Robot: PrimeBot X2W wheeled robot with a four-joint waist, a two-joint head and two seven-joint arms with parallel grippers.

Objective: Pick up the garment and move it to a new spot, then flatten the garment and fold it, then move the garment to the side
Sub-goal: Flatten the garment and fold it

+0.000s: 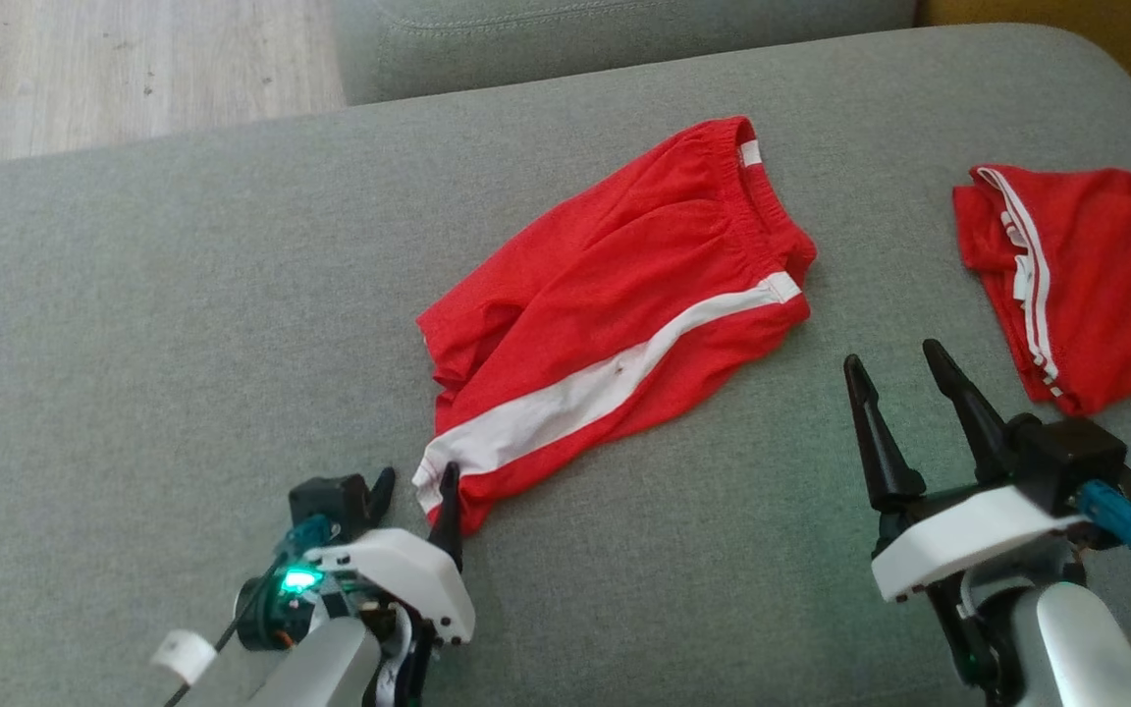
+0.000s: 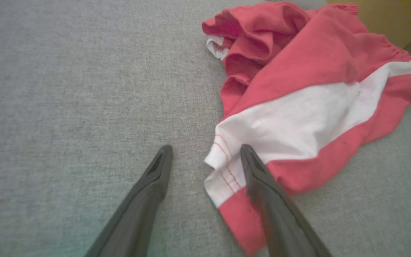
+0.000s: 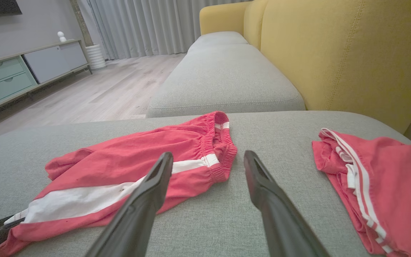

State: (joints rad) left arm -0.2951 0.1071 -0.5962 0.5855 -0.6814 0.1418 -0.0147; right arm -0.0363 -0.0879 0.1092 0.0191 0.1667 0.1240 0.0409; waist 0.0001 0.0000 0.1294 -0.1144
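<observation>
I need to pinch the shorts with my left gripper next, by the hem end of the white stripe [image 1: 432,476]. The shorts' edge puckers up there, while the leg [image 1: 567,414] lies slack.
The garment [image 1: 615,295] is a pair of red shorts with a white side stripe. It lies crumpled and half spread on the grey sofa cushion [image 1: 183,295], waistband toward the far right. My left gripper [image 1: 416,481] is open at the near leg hem. In the left wrist view the left gripper [image 2: 205,148] has the striped hem corner of the garment [image 2: 298,89] between its fingers, one finger lying over the cloth. My right gripper [image 1: 892,355] stands open above bare cushion, right of the shorts. In the right wrist view the right gripper [image 3: 207,154] points toward the waistband end of the garment [image 3: 137,160].
A second red garment [image 1: 1096,265] with thin white stripes lies at the cushion's right edge, also the red garment [image 3: 387,171] beside my right fingers. A yellow backrest [image 3: 334,53] rises on the right. Another grey cushion [image 3: 223,78] and wooden floor [image 1: 84,69] lie beyond.
</observation>
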